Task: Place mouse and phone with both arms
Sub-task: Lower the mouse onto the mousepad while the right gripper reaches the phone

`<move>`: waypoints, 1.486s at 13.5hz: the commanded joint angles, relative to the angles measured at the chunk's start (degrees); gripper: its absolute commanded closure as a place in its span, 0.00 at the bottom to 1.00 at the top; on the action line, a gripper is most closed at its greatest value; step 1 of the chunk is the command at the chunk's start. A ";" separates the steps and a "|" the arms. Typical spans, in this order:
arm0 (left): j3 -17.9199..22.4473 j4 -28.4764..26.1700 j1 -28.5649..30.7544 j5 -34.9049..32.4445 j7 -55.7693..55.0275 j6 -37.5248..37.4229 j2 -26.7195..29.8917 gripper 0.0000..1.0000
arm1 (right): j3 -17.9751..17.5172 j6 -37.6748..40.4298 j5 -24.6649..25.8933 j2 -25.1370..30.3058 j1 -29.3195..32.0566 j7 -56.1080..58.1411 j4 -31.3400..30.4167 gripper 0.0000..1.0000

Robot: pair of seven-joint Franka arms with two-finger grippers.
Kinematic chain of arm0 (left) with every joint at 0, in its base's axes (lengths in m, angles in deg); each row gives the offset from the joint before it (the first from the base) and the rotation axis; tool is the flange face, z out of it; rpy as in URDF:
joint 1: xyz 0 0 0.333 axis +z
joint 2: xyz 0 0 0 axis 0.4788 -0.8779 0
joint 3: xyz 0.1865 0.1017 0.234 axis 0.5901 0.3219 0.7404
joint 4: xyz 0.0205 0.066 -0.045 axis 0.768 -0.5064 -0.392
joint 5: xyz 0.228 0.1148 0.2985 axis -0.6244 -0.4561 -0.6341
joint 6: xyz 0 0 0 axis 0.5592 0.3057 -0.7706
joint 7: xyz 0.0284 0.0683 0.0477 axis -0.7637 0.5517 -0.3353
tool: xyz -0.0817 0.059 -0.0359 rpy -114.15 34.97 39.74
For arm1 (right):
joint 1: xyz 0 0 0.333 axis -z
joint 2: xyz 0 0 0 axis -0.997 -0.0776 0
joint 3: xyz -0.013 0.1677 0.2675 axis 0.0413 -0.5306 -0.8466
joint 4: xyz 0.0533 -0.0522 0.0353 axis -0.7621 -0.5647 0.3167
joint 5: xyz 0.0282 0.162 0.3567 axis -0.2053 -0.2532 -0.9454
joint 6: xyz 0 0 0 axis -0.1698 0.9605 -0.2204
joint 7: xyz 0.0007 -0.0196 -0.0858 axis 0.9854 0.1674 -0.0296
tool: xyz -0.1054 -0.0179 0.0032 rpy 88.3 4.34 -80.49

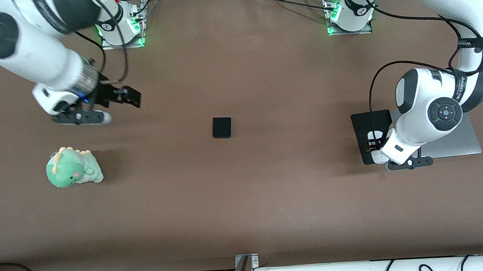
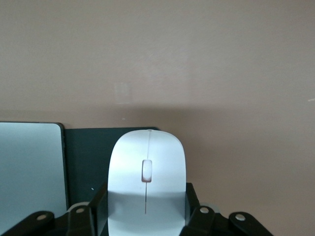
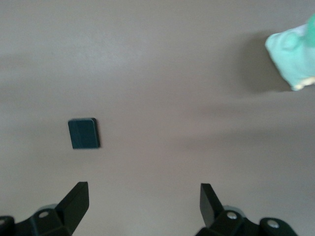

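Observation:
The left gripper should stay closed on the white mouse and lower it about 10 cm before letting go, until the mouse touches the black mouse pad [image 1: 362, 141] [image 2: 88, 157], because the left wrist view shows the mouse above the pad.
The white mouse [image 2: 146, 169] sits between the black fingers [image 2: 193, 206] of my left gripper [image 2: 146, 209], which is shut on it. It hangs high over the black mouse pad [image 1: 367, 123] at the left arm's end of the table, clear of the pad. In the front view the left gripper [image 1: 375, 144] and its wrist cover most of the mouse [image 1: 375, 135]. The black phone [image 1: 222, 127] lies flat at mid-table, also visible as the phone [image 3: 84, 133]. My right gripper [image 1: 128, 97] hovers open and holds nothing over bare table toward the right arm's end, right gripper [image 3: 144, 196].
A green plush dinosaur [image 1: 73, 167] sits toward the right arm's end, nearer the front camera than the right gripper; plush [image 3: 295, 54]. A flat grey slab [image 1: 457, 140] lies beside the mouse pad [image 2: 88, 157], partly under the left arm; slab [image 2: 29, 167].

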 commanded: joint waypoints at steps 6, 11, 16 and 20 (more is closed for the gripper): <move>-0.87 -16.51 6.94 -1.70 8.38 18.79 1.19 0.41 | 0.71 -18.44 2.69 -14.00 -9.39 -14.05 0.61 0.00; -0.87 -17.66 6.77 -1.70 7.59 19.58 -0.12 0.34 | 0.80 -26.62 11.49 -21.38 -15.20 -25.57 0.44 0.00; -0.78 -18.54 6.42 -1.61 7.41 23.01 -1.62 0.24 | 1.07 -31.81 16.59 -25.35 -19.95 -32.44 0.44 0.00; -0.69 -17.84 6.41 -1.70 9.34 22.23 0.65 0.00 | 1.07 -35.68 18.53 -28.16 -21.80 -32.97 -0.17 0.00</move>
